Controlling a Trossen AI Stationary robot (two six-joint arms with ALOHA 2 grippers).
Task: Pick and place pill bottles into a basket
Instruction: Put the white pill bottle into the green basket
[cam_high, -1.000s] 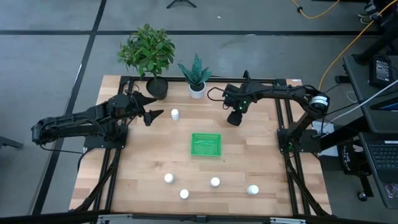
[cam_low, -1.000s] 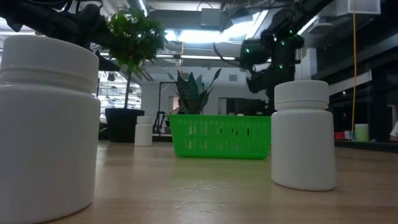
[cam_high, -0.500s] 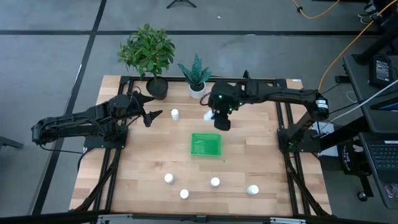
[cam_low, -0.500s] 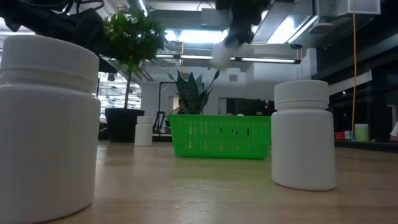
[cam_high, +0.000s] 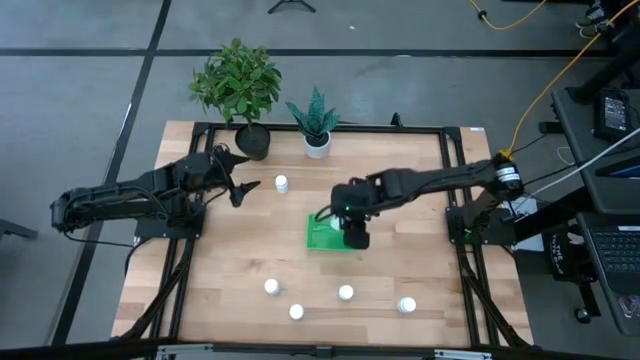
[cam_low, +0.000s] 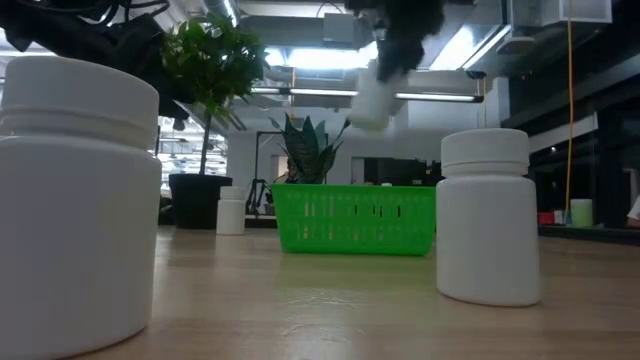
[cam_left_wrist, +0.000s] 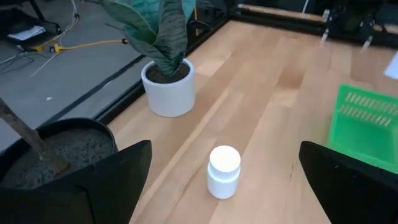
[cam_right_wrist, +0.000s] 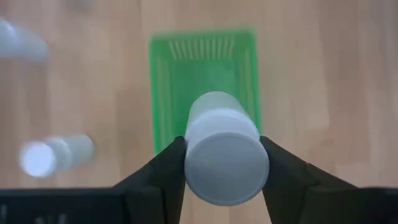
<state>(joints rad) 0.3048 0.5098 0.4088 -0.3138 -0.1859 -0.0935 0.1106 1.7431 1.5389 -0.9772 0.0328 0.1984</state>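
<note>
The white pill bottle (cam_right_wrist: 221, 149) hangs well above the green basket's bottom in the right wrist view, so it goes lower next, before my right gripper releases it.
My right gripper (cam_high: 352, 228) is shut on a white pill bottle (cam_right_wrist: 221, 149) above the green basket (cam_high: 328, 233). The low view shows this bottle (cam_low: 370, 100) well above the basket (cam_low: 355, 218). My left gripper (cam_high: 241, 187) is open and empty at the far left. Its fingers stand apart, short of a bottle (cam_left_wrist: 222, 171) that stands upright on the table (cam_high: 281, 183). Several more bottles stand near the front edge (cam_high: 271, 287), (cam_high: 345, 293), (cam_high: 406, 305). My right gripper pinches the bottle's side wall (cam_right_wrist: 189, 146) between its two fingers, near the end that faces the wrist camera. The fingers come from above, pointing down, and the bottle reaches down along them toward the basket. The bottle is lifted clear, over the basket's inside.
A white pot with a spiky plant (cam_high: 317, 143) and a black pot with a leafy plant (cam_high: 252, 140) stand at the table's far edge. Two bottles stand close to the low camera (cam_low: 75, 200), (cam_low: 487, 215). Bare wood lies right of the basket.
My right gripper has gone with the bottle from the far right part of the table toward the left and then toward the near edge, and now hangs over the basket. The left arm has kept still.
</note>
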